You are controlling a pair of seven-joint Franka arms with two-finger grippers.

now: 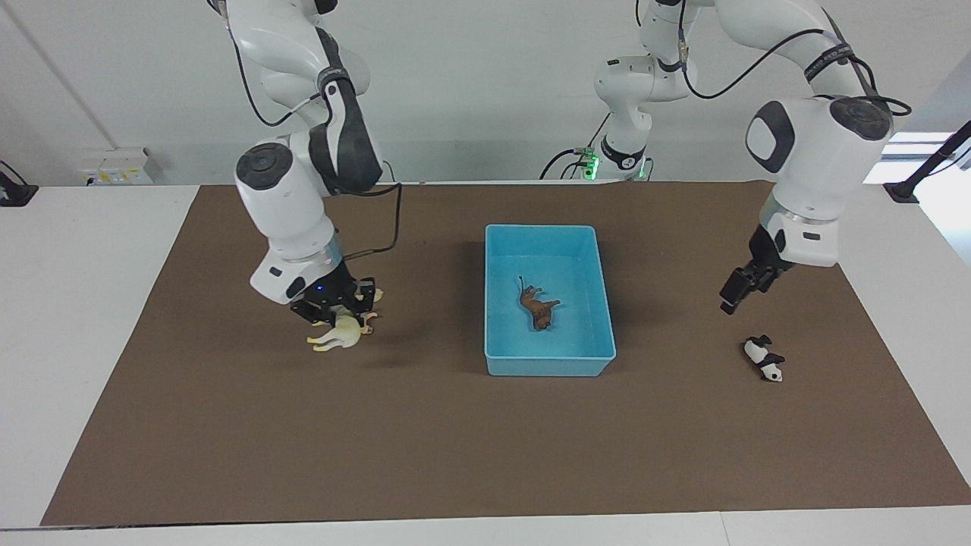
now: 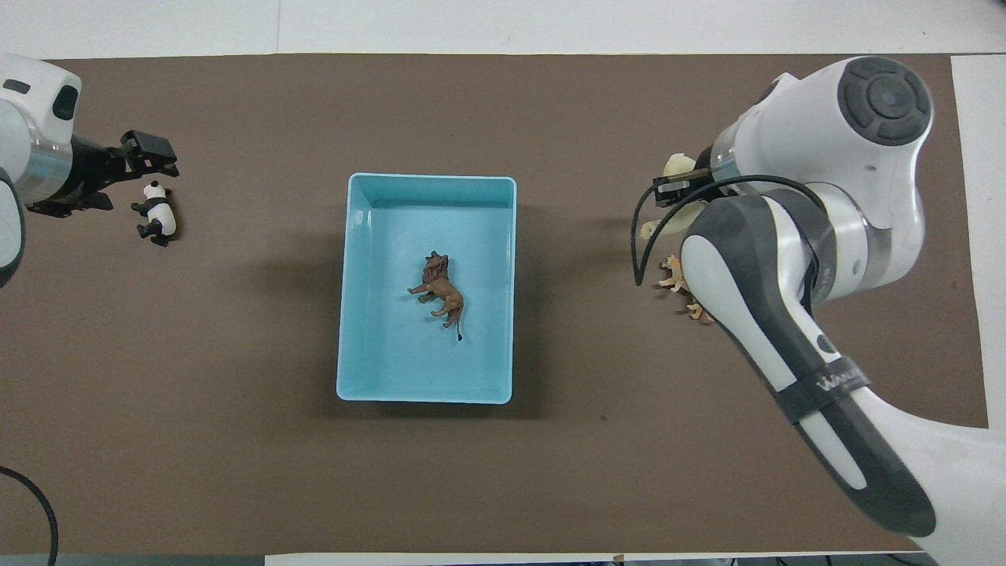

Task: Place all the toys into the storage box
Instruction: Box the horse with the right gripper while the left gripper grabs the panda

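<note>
My left gripper is going to take hold of the panda by its torso (image 2: 160,218) next, so it can put the panda into the light blue storage box (image 2: 396,349).
The light blue storage box (image 1: 550,228) lies mid-mat, also seen in the overhead view (image 2: 428,180). The brown toy (image 1: 538,307) lies on its side inside it (image 2: 440,291). My right gripper (image 1: 336,312) is shut on the cream-white horse (image 1: 338,334) and holds it just above the mat, beside the orange spotted toy (image 2: 673,277). That toy is mostly hidden by the gripper and the arm. My left gripper (image 1: 736,297) is open and empty, in the air over the mat beside the panda (image 1: 764,359). The panda (image 2: 156,214) lies on the mat toward the left arm's end.
A brown mat (image 1: 485,447) covers most of the white table (image 1: 83,303). A black clamp base (image 1: 903,193) stands at the table's edge at the left arm's end, near the robots.
</note>
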